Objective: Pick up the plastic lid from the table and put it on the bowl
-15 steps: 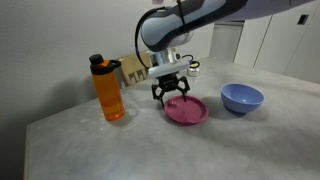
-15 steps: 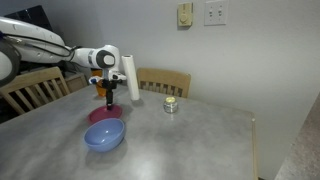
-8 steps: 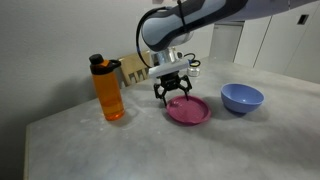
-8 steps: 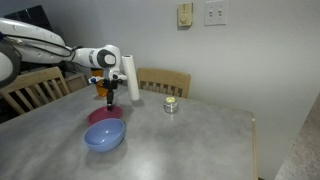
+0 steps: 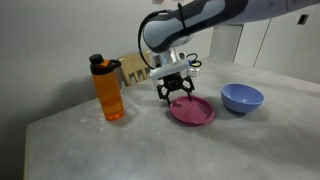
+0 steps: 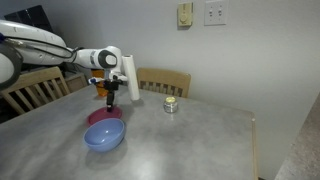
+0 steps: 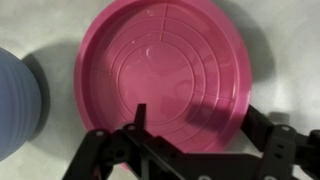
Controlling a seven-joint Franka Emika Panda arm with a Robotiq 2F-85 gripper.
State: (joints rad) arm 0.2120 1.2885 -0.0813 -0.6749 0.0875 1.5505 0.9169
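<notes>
My fingers reach table height on either side of the lid's near rim, so my gripper should close. Closing now would hold the lid.
The magenta plastic lid (image 5: 192, 110) lies flat on the grey table (image 5: 150, 145), left of the blue bowl (image 5: 242, 98). In the wrist view the lid (image 7: 165, 65) fills the picture and the bowl's edge (image 7: 15, 110) shows at the left. My gripper (image 5: 175, 93) is low over the lid's far rim with its fingers spread. In the wrist view the gripper (image 7: 202, 118) has one finger over the lid's inside and the other outside the rim. In an exterior view the lid (image 6: 98, 116) sits just behind the bowl (image 6: 104, 135), below the gripper (image 6: 103, 92).
An orange bottle (image 5: 108, 90) with a black cap stands left of the gripper. A small metal tin (image 6: 170, 104) sits farther back on the table (image 6: 200, 140). Wooden chairs (image 6: 165, 80) stand at the table's far edge. A wall runs behind.
The gripper has shifted a little toward the bowl, and the lid has slid the same way with it. The bowl and the bottle have not moved.
</notes>
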